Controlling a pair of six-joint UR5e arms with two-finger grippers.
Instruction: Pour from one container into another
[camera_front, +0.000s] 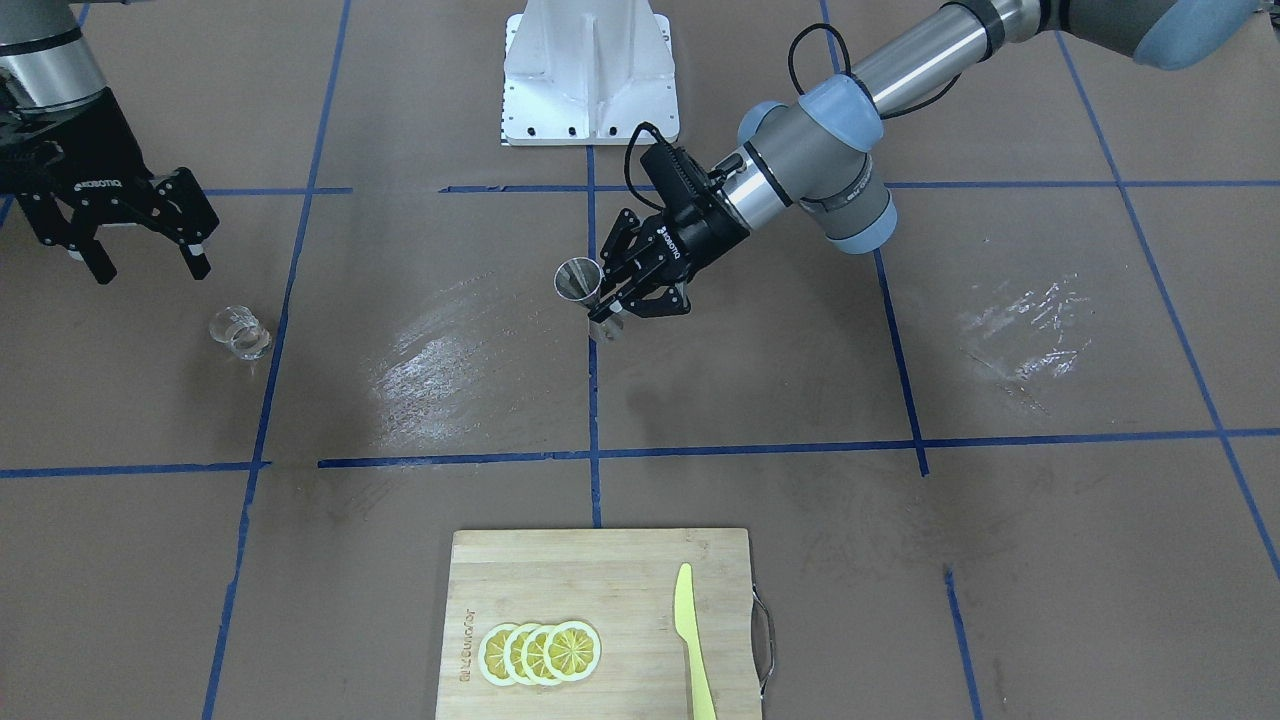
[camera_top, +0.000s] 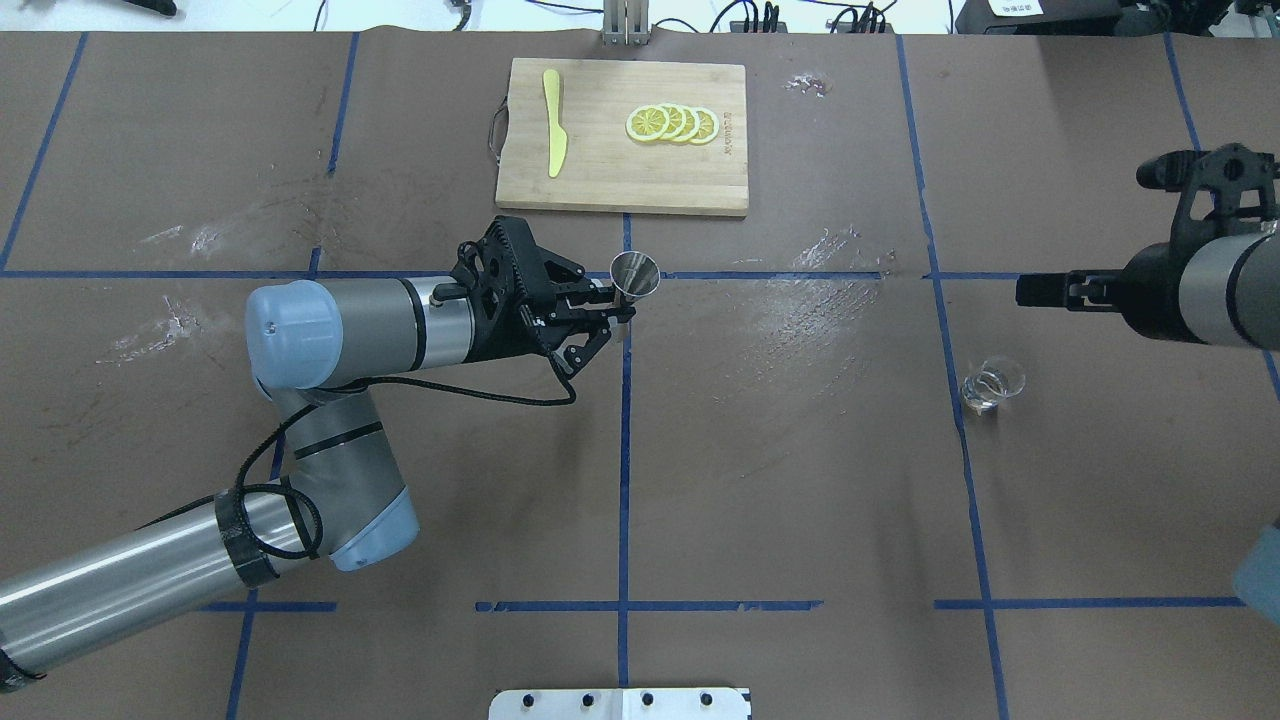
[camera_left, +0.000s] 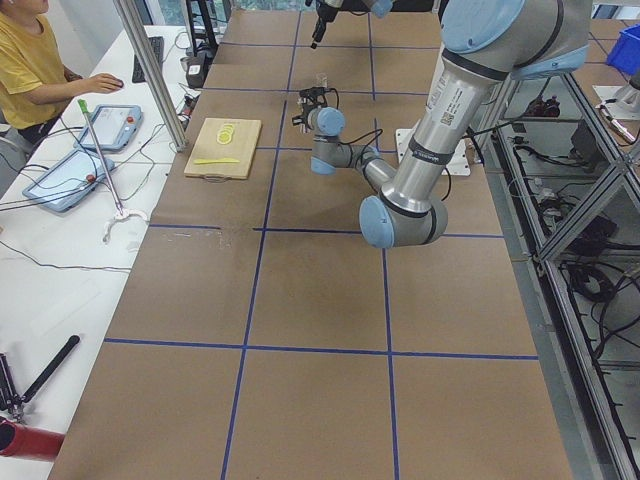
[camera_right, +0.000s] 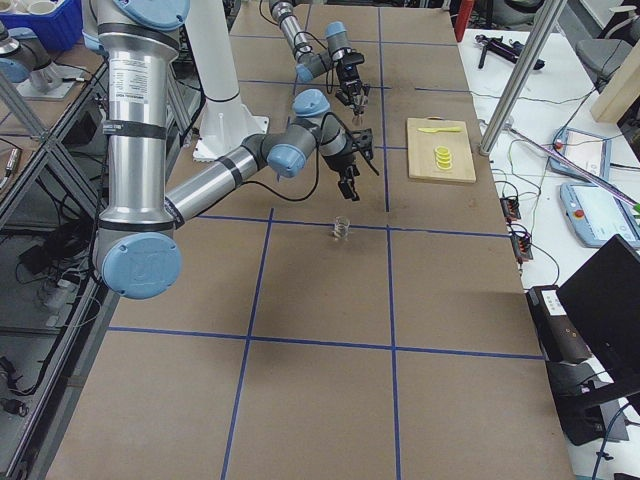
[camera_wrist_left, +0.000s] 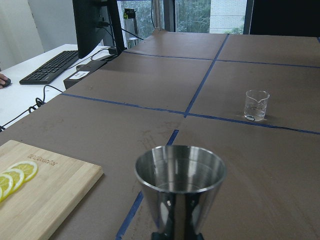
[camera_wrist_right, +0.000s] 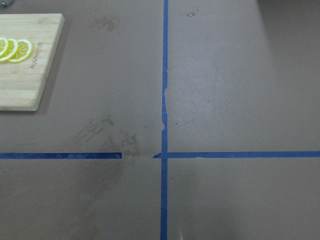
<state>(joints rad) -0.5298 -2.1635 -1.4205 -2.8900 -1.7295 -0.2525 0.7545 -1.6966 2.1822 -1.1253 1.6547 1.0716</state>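
The small clear cup's opening (camera_front: 232, 322) should stay free for pouring. My right gripper needs to pick up the cup by its side (camera_front: 250, 342) next.
My left gripper (camera_front: 610, 308) is shut on the waist of the silver metal jigger (camera_front: 579, 279), holding it upright near the table's middle, mouth up. The left wrist view shows the jigger's open cone (camera_wrist_left: 180, 186) up close. The small clear cup (camera_front: 240, 333) stands on the table far off on my right side, also seen as a clear cup (camera_top: 990, 388) by a blue tape line and, further away, as the cup (camera_wrist_left: 256, 105). My right gripper (camera_front: 150, 268) hangs open above and behind the cup, holding nothing. The right wrist view shows bare table and part of the cutting board with lemon slices.
A bamboo cutting board (camera_front: 560, 570) lies at the far edge with lemon slices (camera_front: 540, 652) and a yellow knife (camera_front: 690, 640) on it. The white robot base (camera_front: 588, 70) stands at the near edge. Blue tape lines cross the brown table.
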